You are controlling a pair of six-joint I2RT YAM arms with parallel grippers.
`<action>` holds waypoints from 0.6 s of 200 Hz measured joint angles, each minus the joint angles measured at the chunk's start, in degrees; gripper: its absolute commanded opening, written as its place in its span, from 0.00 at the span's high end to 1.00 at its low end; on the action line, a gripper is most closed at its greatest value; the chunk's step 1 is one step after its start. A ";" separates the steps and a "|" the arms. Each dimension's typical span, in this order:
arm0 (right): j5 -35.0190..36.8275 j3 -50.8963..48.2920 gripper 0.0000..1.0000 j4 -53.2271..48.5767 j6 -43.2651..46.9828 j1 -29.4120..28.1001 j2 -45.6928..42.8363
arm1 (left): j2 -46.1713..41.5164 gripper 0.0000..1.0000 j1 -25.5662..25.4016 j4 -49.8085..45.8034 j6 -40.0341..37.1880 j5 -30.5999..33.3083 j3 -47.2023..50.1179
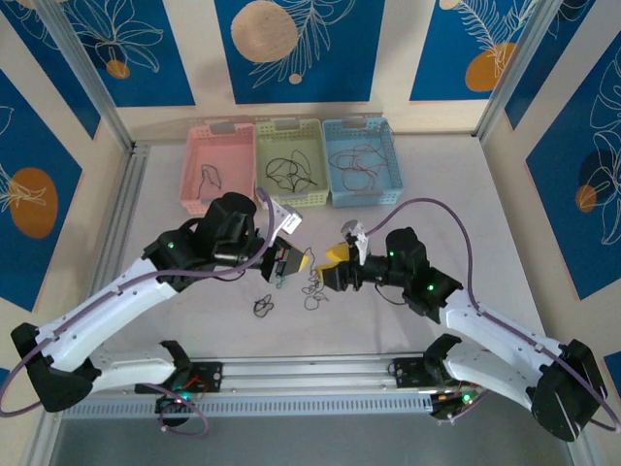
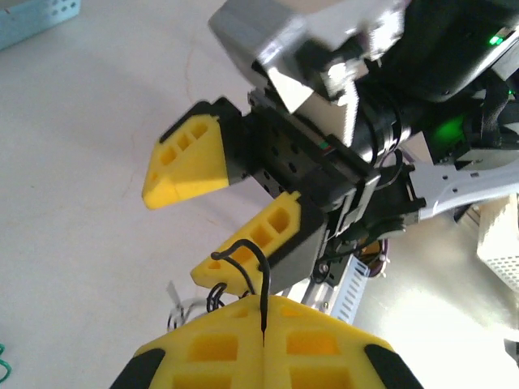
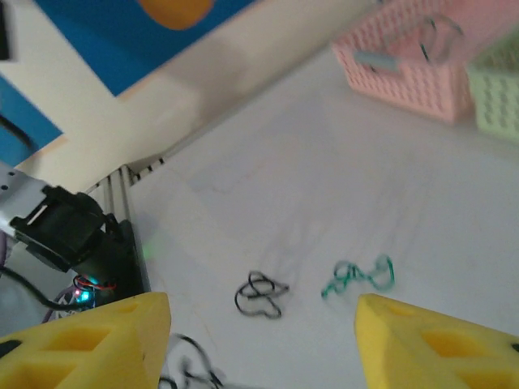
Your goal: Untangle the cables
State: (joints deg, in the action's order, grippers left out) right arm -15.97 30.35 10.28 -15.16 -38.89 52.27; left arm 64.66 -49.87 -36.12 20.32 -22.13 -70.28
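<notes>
I need to reach the black cable (image 2: 259, 261) with my right gripper and grab its loop above my left gripper's fingers. That leaves the tangled pieces of cable free to untangle.
My left gripper (image 2: 263, 301) is shut on a thin black cable (image 2: 259, 261) that loops up out of the seam between its yellow fingers. Just ahead of it my right gripper (image 2: 174, 235) stands open, its lower finger close to that loop. In the top view the left gripper (image 1: 287, 262) and the right gripper (image 1: 330, 268) face each other near the table's middle. The right wrist view shows the right gripper (image 3: 259, 344) open with nothing between its fingers, above a small black knot (image 3: 261, 294) and a green cable (image 3: 361, 275) lying on the table. Another black knot (image 1: 263, 307) lies nearer the front.
Three baskets stand at the back: pink (image 1: 191, 165), green (image 1: 287, 123) and blue (image 1: 355, 122), each with loose cables inside. More black strands (image 1: 315, 291) hang from the held cable. A metal rail (image 1: 310, 374) carrying the arm bases runs along the near edge.
</notes>
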 measured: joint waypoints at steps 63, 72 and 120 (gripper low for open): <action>-4.83 0.68 0.37 2.97 10.75 -3.78 -0.94 | 0.72 1.00 0.11 -3.89 -0.98 -0.39 -1.66; -5.22 0.68 0.37 2.95 11.56 -4.55 -1.68 | 0.72 1.00 0.13 -3.89 -0.98 -0.37 -1.66; -6.47 0.76 0.35 3.21 15.21 -7.63 -2.51 | 0.72 1.00 0.13 -4.00 -0.96 -0.39 -1.66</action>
State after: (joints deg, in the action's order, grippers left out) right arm -22.44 31.11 13.50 0.05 -46.52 49.76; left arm 65.39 -49.74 -40.12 19.35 -22.52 -71.94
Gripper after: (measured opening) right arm 0.649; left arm 0.065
